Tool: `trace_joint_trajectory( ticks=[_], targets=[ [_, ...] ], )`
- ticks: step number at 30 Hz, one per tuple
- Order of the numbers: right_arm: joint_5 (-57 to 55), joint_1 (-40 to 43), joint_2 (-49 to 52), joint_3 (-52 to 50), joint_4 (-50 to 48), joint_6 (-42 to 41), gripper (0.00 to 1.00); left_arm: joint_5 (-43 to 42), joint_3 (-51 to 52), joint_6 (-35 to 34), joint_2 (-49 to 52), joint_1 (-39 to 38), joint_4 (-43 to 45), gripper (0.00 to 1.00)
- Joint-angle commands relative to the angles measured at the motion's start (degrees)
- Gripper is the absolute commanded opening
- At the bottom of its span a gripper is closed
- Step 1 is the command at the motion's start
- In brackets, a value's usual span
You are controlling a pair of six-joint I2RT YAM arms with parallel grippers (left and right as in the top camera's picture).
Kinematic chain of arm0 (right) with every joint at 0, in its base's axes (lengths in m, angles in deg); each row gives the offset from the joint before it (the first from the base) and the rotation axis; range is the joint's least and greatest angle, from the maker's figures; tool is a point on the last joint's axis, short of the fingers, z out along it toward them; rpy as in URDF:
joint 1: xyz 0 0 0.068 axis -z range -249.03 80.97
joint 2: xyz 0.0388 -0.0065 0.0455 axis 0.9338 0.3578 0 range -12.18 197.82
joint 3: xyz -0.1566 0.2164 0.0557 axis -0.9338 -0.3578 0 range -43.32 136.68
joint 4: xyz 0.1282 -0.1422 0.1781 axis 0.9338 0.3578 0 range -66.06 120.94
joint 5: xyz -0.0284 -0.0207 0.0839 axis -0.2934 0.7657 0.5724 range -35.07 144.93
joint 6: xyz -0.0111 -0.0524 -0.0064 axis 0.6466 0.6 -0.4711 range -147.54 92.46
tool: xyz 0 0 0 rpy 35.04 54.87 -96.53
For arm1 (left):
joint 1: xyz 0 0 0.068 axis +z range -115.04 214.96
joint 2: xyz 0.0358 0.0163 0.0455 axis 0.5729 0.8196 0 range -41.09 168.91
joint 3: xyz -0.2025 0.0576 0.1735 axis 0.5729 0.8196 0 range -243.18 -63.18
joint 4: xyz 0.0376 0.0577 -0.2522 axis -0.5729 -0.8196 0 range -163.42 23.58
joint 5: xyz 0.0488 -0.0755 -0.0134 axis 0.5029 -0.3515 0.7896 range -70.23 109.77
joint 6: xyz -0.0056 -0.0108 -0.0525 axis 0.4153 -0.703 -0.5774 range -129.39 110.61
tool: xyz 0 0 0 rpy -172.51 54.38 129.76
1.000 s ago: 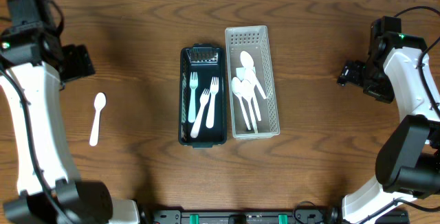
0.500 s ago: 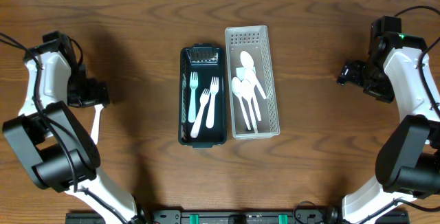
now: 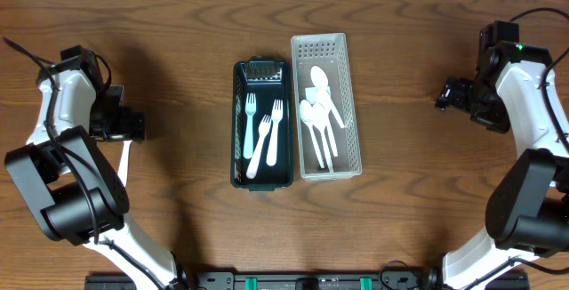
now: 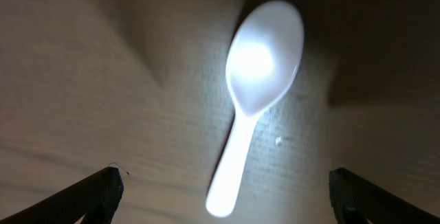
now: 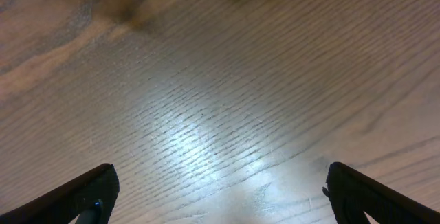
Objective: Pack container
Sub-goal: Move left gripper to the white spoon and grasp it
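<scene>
My left gripper's fingers are above the white spoon and would pass over the spoon's flat-lying handle if they closed now. My left gripper needs to go lower first, then close on the spoon.
A white plastic spoon (image 4: pixel 258 73) lies flat on the wooden table at the left; in the overhead view only its handle (image 3: pixel 124 163) shows below my left gripper (image 3: pixel 127 128). That gripper (image 4: pixel 225 183) hangs open straight over the spoon, one finger on each side of the handle end, not touching it. A dark container (image 3: pixel 236 121) in the middle holds forks (image 3: pixel 267 139). Beside it a white perforated basket (image 3: pixel 354 103) holds white spoons (image 3: pixel 318 116). My right gripper (image 3: pixel 447 94) is open at the far right, over bare wood (image 5: pixel 220 80).
The dark container and the white basket stand side by side, touching, at the table's centre. Both arm bases sit at the near edge. Bare wood lies between the loose spoon and the dark container.
The left arm has come almost straight down over the loose spoon, covering its bowl in the overhead view. The right arm has stayed put.
</scene>
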Motion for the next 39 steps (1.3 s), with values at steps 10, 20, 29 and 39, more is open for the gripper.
trace_joint_trajectory(
  ticks=[10,20,29,39],
  targets=[
    [-1.0,0.1,0.0,0.1,0.9,0.0,0.99,-3.8,2.1,3.8,3.1,0.2,4.1,0.98],
    [-1.0,0.1,0.0,0.1,2.6,0.0,0.99,-3.8,2.6,3.7,9.4,0.3,3.0,0.98],
    [-1.0,0.1,0.0,0.1,2.6,0.0,0.99,-3.8,2.8,3.7,11.7,0.3,2.6,0.88],
    [-1.0,0.2,0.0,0.1,3.3,0.0,0.99,-3.1,2.8,3.7,11.7,0.3,2.5,0.56]
  ],
)
